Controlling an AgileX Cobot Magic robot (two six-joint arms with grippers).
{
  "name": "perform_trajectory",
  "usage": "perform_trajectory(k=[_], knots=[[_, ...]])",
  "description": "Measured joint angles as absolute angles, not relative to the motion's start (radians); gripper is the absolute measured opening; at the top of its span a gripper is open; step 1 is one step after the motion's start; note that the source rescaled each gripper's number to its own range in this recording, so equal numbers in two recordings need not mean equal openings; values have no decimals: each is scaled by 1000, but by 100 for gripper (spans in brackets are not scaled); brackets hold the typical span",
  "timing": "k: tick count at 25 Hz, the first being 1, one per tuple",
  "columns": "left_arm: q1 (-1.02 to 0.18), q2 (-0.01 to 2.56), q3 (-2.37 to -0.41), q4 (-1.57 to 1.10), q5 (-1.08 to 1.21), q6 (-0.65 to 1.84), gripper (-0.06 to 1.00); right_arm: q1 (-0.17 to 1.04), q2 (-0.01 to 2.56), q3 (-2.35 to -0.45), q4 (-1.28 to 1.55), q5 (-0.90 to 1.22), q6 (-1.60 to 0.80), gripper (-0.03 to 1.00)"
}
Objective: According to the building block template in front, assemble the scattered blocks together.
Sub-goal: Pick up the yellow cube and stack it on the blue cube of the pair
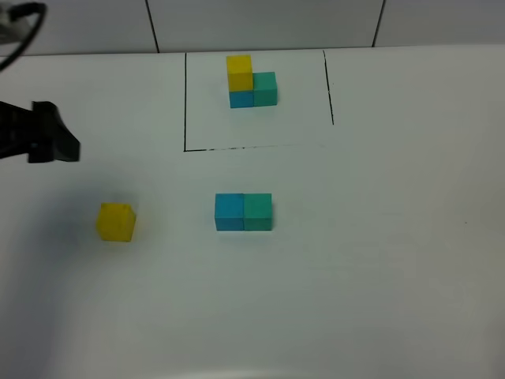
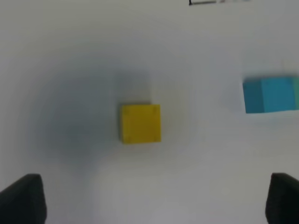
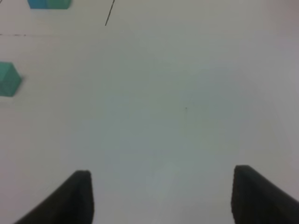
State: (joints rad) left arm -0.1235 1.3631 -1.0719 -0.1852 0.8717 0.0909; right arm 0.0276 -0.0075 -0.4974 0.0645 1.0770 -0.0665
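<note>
My left gripper is to grab the opposite sides of the yellow cube [image 1: 116,222] next. Then it can stack it on the blue cube [image 1: 229,212] like the template.
The building block template [image 1: 251,81] stands at the back inside a thin black-lined rectangle: yellow on blue, teal-green beside. The loose sky blue cube [image 1: 229,212] and teal green cube [image 1: 258,212] sit side by side, touching, mid-table. The loose yellow cube [image 1: 116,222] lies alone to the left. My left gripper [image 1: 59,146] hovers at the left edge, above and behind the yellow cube [image 2: 140,123]; it is open and empty, fingertips [image 2: 23,198] wide apart. The blue cube [image 2: 271,94] shows at that view's edge. My right gripper [image 3: 161,196] is open and empty over bare table, with the teal cube [image 3: 8,79] off to its side.
The white table [image 1: 379,260] carries the black outline [image 1: 185,103] around the template. A tiled wall runs along the back. A cable loops at the top left corner [image 1: 20,31].
</note>
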Motion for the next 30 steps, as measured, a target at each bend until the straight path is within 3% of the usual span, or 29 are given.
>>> perform_trajectory(k=[6, 30], knots=[[-244, 1604, -1073, -31, 789, -114, 100, 28, -8, -497, 64, 1077, -66, 33], [-251, 1908, -1073, -19, 658, -149, 98, 28, -8, -497, 64, 1077, -66, 33]])
